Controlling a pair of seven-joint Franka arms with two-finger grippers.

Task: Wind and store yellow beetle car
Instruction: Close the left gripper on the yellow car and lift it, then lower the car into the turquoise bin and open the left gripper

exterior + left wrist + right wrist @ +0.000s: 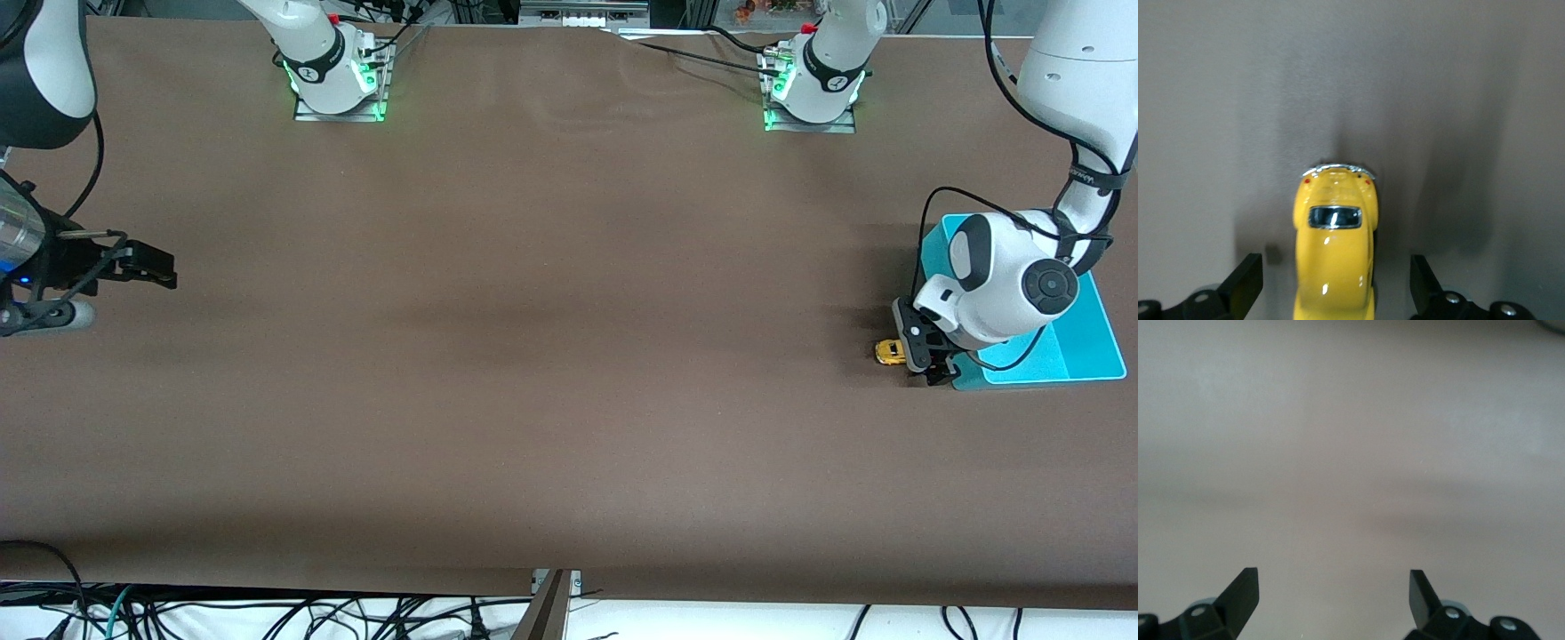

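The yellow car is ready for my left gripper to close on it now: its sides have my fingertips low beside them in the left wrist view.
The yellow beetle car (888, 352) stands on the brown table next to the cyan bin (1080, 351), on the side toward the right arm's end. My left gripper (920, 356) is low at the car, open, its fingers on either side of the car with a gap to each. In the left wrist view the car (1334, 253) lies between the two dark fingertips (1248, 283), which do not touch it. My right gripper (156, 267) is open and empty, waiting at the right arm's end of the table; its wrist view (1333, 597) shows only bare table.
The cyan bin is partly covered by my left arm's wrist. The arm bases (338, 76) stand along the table's edge farthest from the front camera. Cables hang below the table's front edge (267, 613).
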